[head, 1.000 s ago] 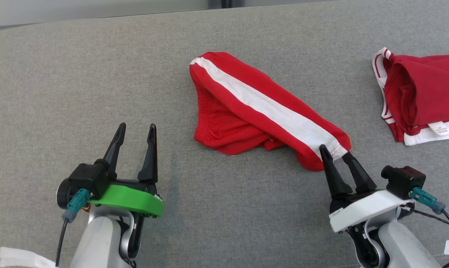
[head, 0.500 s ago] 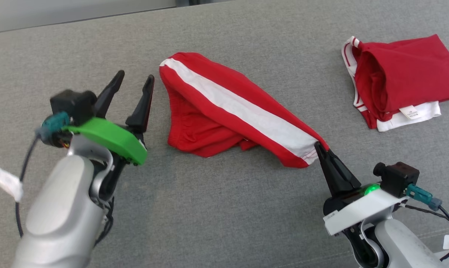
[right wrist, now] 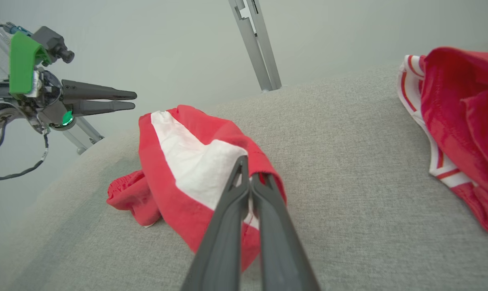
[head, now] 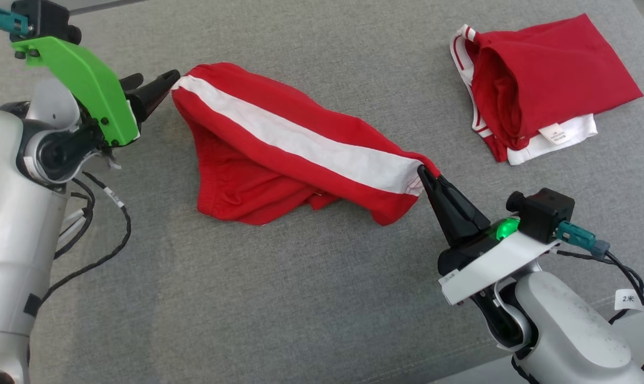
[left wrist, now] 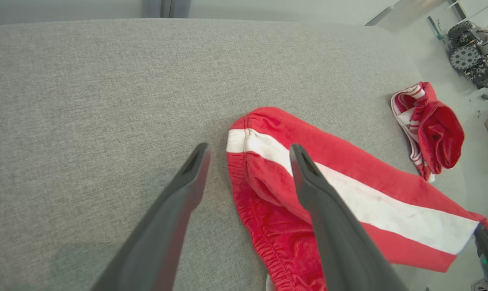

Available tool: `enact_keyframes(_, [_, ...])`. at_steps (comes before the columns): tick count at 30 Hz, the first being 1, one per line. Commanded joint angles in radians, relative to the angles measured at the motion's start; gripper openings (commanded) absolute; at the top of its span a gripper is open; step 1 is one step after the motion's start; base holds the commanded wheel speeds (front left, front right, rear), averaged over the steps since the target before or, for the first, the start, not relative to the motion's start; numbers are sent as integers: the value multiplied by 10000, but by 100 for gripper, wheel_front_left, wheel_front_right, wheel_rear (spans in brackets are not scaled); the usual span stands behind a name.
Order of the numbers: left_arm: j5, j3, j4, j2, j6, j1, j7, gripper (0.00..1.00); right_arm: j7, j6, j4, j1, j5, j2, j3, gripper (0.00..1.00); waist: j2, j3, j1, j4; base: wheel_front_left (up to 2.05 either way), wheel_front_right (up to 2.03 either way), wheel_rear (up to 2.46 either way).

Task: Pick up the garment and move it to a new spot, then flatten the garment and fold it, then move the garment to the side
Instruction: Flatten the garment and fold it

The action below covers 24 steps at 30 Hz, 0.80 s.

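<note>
The left gripper should next pinch the garment by its bunched white-and-red corner (head: 182, 83), where a fold stands up. The rest of the waistband (head: 205, 186) lies slack.
The garment (head: 279, 149), red shorts with a wide white side stripe, lies crumpled on the grey padded surface (head: 279, 298). My right gripper (head: 423, 172) is shut on its lower hem corner and holds that end slightly raised; the right wrist view shows the fingertips (right wrist: 246, 167) pinching the red and white cloth (right wrist: 179, 161). At the waistband end, my left gripper (head: 159, 85) is open. In the left wrist view it (left wrist: 248, 148) straddles the waistband corner (left wrist: 264, 133), one finger over the cloth and one over bare surface.
A second red garment with white trim (head: 540, 90) lies folded at the far right of the surface. The surface's right edge (left wrist: 429, 81) drops to a floor with equipment. A metal post (right wrist: 256, 44) stands behind the surface.
My right gripper shut on the hem corner and has drawn it up and taut. My left arm rose and swung over to the waistband end, staying open. The head camera also shifted.
</note>
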Motion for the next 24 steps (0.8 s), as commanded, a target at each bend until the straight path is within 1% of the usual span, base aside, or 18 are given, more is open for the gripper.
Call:
enact_keyframes(1, [78,-70,152,168,8,-238,165,100,-29,0,16,-184,-18,19,75,0,0,264,0,-280,0,0,0])
enact_keyframes(6, [-41,-176,576,153,-1,-637,542,100,-29,0,37,-420,-39,80,274,0,0,474,0,-514,0,0,0])
enact_keyframes(12, [215,-655,844,355,-23,-933,919,100,-29,0,61,-583,48,65,403,0,0,649,0,-665,0,0,0])
enact_keyframes(15, [248,-827,874,424,-28,-993,928,100,-29,0,78,-567,60,56,396,0,0,676,0,-688,0,0,0])
enact_keyframes(18, [44,-1047,665,502,-31,-931,1038,100,-29,0,97,-559,76,49,362,0,0,668,0,-684,0,0,0])
enact_keyframes(19, [-32,-1079,636,537,-30,-894,1052,92,-29,0,108,-543,76,44,347,0,0,658,0,-672,0,0,0])
enact_keyframes(20, [-98,-1126,601,570,-31,-867,1066,46,-29,0,124,-527,80,44,331,0,0,651,0,-656,0,0,0])
enact_keyframes(21, [-127,-1165,565,596,-31,-865,1037,11,-29,0,135,-523,86,47,320,0,0,648,0,-642,0,0,0])
enact_keyframes(22, [-163,-1213,532,601,-31,-860,964,0,-29,0,154,-527,89,42,312,0,0,641,0,-622,0,0,0])
enact_keyframes(24, [-246,-1268,481,609,-32,-847,886,0,-29,0,189,-539,96,25,298,0,0,613,0,-580,0,0,0])
